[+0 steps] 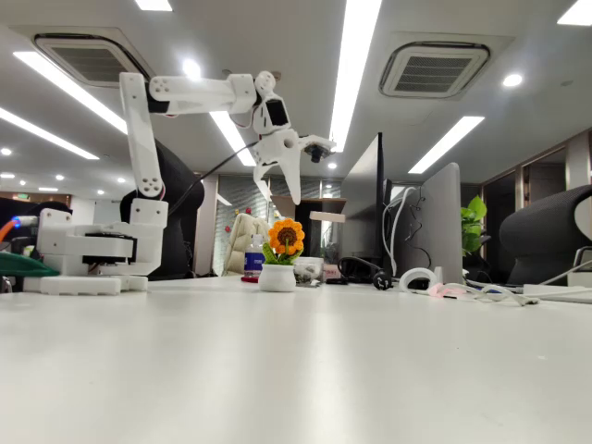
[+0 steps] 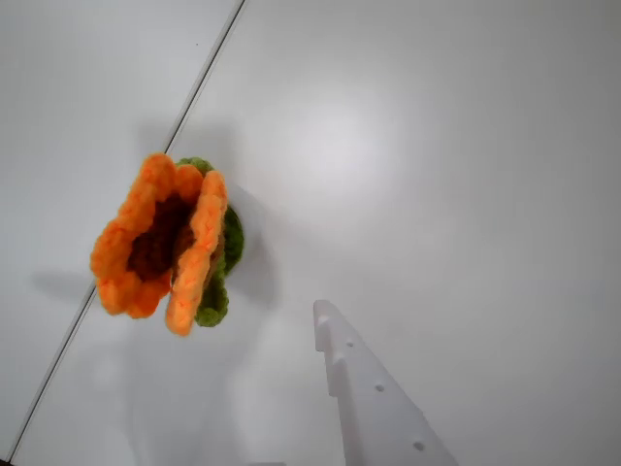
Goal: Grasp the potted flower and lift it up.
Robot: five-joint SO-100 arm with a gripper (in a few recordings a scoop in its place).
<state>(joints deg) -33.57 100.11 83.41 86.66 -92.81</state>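
My gripper should next grab the potted flower (image 1: 283,250) by its orange flower head (image 1: 286,238) to lift it up.
The potted flower (image 1: 283,250), an orange-petalled sunflower with a dark centre and green leaves in a small white pot, stands on the white table (image 1: 305,361). My white gripper (image 1: 277,191) hangs a little above it, pointing down and open, with nothing between its fingers. In the wrist view the flower head (image 2: 160,243) is seen from above at the left. One white finger (image 2: 374,398) reaches in from the bottom, to the right of the bloom and apart from it. The pot is hidden under the petals there.
Behind the flower stand a small bottle (image 1: 253,257), monitors (image 1: 421,227) with cables and a white headset (image 1: 417,278). A green leafy plant (image 1: 473,225) is at the back right. The arm's base (image 1: 88,254) sits at the left. A table seam (image 2: 194,97) runs past the flower.
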